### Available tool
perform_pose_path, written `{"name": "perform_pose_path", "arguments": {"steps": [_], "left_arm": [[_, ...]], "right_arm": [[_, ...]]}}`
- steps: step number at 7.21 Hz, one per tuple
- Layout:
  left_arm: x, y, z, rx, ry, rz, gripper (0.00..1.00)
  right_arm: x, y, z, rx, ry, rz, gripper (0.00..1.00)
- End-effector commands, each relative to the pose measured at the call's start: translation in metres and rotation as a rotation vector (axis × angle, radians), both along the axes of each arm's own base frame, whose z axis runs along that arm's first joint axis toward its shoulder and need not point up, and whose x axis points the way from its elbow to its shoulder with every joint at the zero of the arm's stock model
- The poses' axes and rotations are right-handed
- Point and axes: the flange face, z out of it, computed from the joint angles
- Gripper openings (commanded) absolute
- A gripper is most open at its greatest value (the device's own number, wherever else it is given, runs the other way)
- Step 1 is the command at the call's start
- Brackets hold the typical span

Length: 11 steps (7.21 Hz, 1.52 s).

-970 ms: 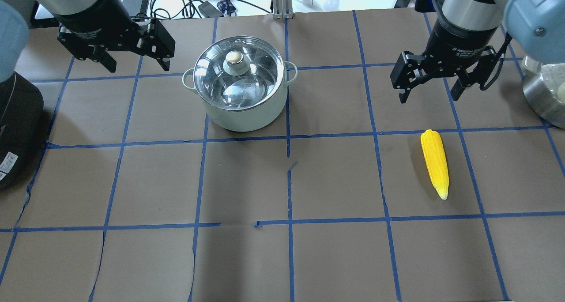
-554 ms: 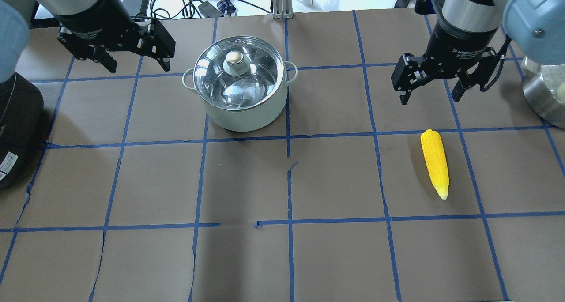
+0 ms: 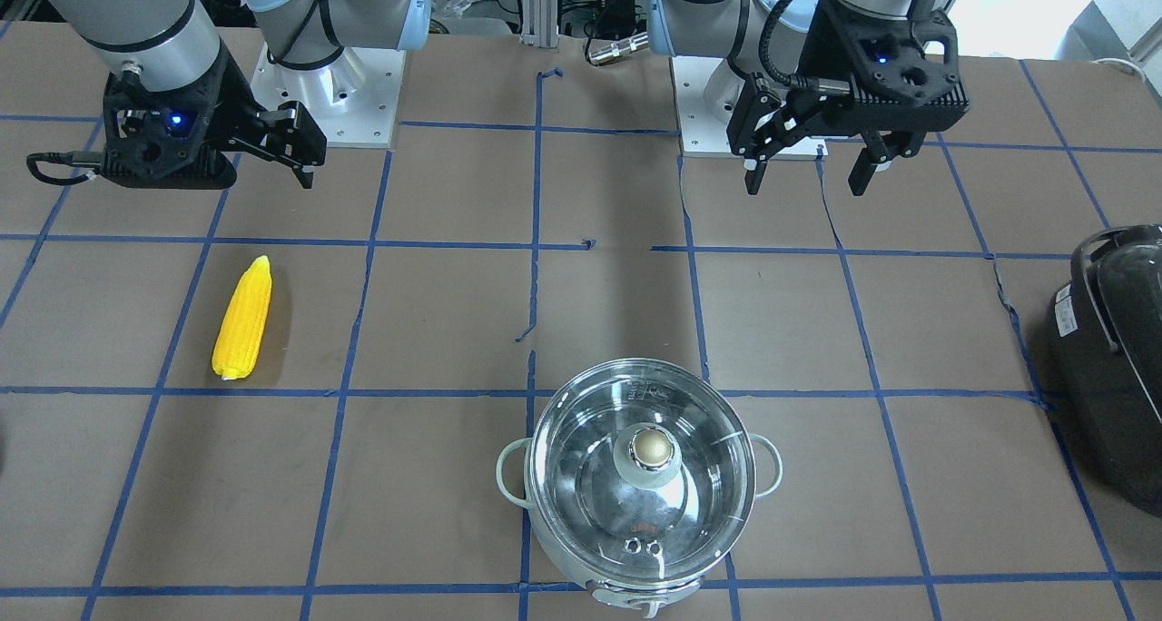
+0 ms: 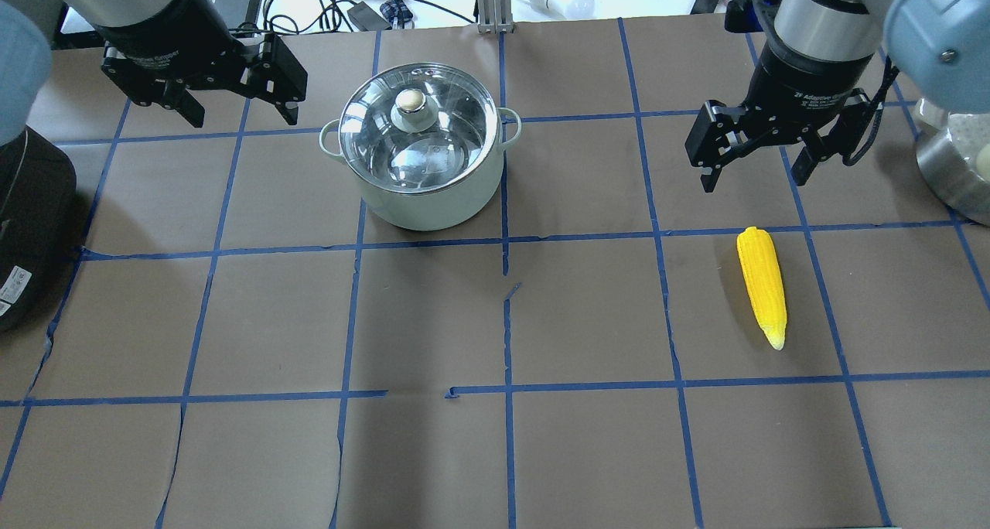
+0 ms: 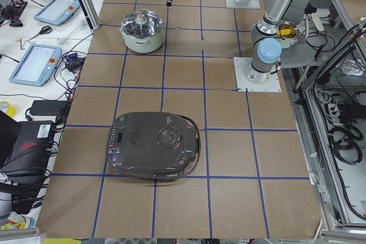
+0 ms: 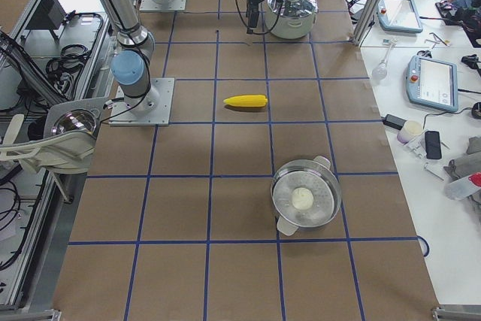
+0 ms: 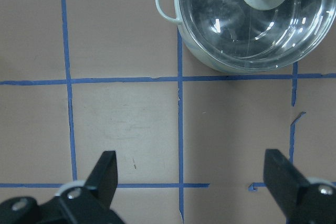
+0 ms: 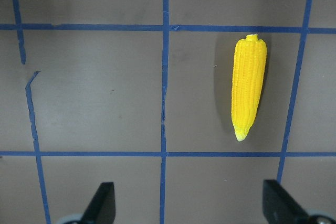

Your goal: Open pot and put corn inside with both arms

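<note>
The glass lid needs to come off to open the pot for the corn (image 3: 243, 318), so my left gripper should grab the lid next by its brass knob (image 3: 653, 448).
The mint-green pot (image 4: 421, 192) stands at the table's far middle with its glass lid (image 4: 445, 138) on and a brass knob (image 4: 411, 102). It also shows in the front view (image 3: 536, 476) and the left wrist view (image 7: 210, 64). The yellow corn (image 4: 762, 285) lies flat on the right, tip toward the near edge, and shows in the right wrist view (image 8: 248, 86). My left gripper (image 4: 241, 115) hangs open and empty to the left of the pot. My right gripper (image 4: 754, 181) hangs open and empty just beyond the corn's blunt end.
A glossy black appliance (image 4: 31, 220) sits at the left edge. A steel steamer pot (image 4: 955, 173) with a pale round thing inside stands at the right edge. Cables and devices lie past the far edge. Blue tape lines grid the brown table (image 4: 503, 452).
My right gripper has shifted slightly toward the near side, closer to the corn. The left gripper, the pot and the corn have not moved.
</note>
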Motion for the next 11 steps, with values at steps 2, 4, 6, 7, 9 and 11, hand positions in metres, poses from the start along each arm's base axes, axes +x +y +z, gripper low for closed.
{"name": "perform_pose_path", "arguments": {"steps": [2, 4, 6, 7, 9, 11], "left_arm": [[-0.003, -0.020, 0.002, -0.006, 0.017, 0.070, 1.00], [-0.038, -0.080, -0.020, -0.020, 0.115, 0.087, 0.98], [-0.100, -0.126, -0.093, -0.037, 0.107, 0.094, 0.98], [-0.108, -0.146, -0.117, -0.050, 0.112, 0.095, 0.98], [-0.110, -0.178, -0.154, -0.031, 0.061, 0.100, 0.98], [-0.125, -0.181, -0.180, -0.005, 0.043, 0.067, 0.98]], "right_arm": [[-0.009, -0.005, -0.006, -0.008, 0.059, -0.035, 1.00], [-0.024, -0.017, -0.029, -0.036, 0.070, -0.063, 1.00], [-0.078, -0.017, -0.084, -0.067, 0.068, -0.166, 1.00], [-0.094, -0.012, -0.111, -0.076, 0.066, -0.190, 1.00], [-0.103, 0.001, -0.157, -0.074, 0.060, -0.197, 1.00], [-0.105, 0.000, -0.201, -0.079, 0.054, -0.148, 1.00]]}}
